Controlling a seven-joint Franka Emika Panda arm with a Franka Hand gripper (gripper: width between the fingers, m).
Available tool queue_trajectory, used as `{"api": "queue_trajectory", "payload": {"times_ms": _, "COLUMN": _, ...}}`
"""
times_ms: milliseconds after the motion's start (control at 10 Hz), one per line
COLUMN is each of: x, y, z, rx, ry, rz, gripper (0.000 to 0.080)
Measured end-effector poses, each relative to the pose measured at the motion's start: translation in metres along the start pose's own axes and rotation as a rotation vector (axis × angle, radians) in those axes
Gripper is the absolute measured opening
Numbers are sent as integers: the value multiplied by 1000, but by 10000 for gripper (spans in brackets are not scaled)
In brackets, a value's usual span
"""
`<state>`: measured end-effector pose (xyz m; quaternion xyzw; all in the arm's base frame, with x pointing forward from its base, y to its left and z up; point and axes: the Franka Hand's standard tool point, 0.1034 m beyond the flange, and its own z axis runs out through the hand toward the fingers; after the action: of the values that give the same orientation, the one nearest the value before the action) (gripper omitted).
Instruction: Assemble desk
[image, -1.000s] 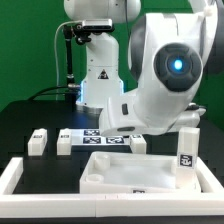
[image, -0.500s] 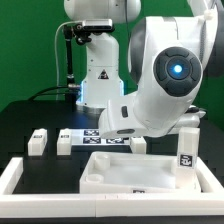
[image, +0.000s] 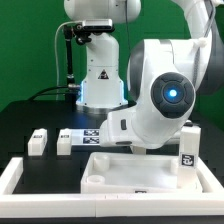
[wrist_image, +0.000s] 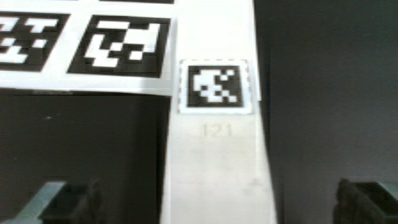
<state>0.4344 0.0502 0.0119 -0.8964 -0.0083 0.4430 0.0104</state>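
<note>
I should close now: the white leg is between my dark fingers, below its tag (wrist_image: 217, 87).
The white tabletop (image: 130, 172) lies at the front of the table. One white leg (image: 186, 150) stands upright at its corner on the exterior view's right. Two more legs (image: 39, 141) (image: 65, 143) lie flat on the black table at the left. In the wrist view a fourth leg (wrist_image: 217, 130) with a square tag lies flat beside the marker board (wrist_image: 80, 40). My gripper (wrist_image: 210, 205) is open, with one dark finger (wrist_image: 45, 200) on each side of this leg and a clear gap to each. In the exterior view the arm's body (image: 165, 95) hides the gripper and this leg.
The low white border rail (image: 15, 178) runs round the front and sides of the work area. The marker board (image: 95, 134) lies behind the tabletop. The robot's base (image: 98, 70) stands at the back.
The arm has come down and shifted toward the back, and it now covers the leg that showed beside the marker board. The other parts have not moved.
</note>
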Motion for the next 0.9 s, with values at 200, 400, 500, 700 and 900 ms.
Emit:
{"api": "queue_trajectory", "payload": {"times_ms": 200, "x": 0, "y": 1, "z": 0, "rx": 1, "ry": -1, "rz": 1, "gripper": 640}}
{"api": "queue_trajectory", "payload": {"times_ms": 400, "x": 0, "y": 1, "z": 0, "rx": 2, "ry": -1, "rz": 2, "gripper": 476}}
{"api": "queue_trajectory", "payload": {"times_ms": 500, "x": 0, "y": 2, "z": 0, "rx": 2, "ry": -1, "rz": 3, "gripper": 295}}
{"api": "queue_trajectory", "payload": {"times_ms": 700, "x": 0, "y": 2, "z": 0, "rx": 3, "ry": -1, "rz": 4, "gripper": 289}}
{"api": "queue_trajectory", "payload": {"times_ms": 900, "x": 0, "y": 2, "z": 0, "rx": 3, "ry": -1, "rz": 4, "gripper": 289}}
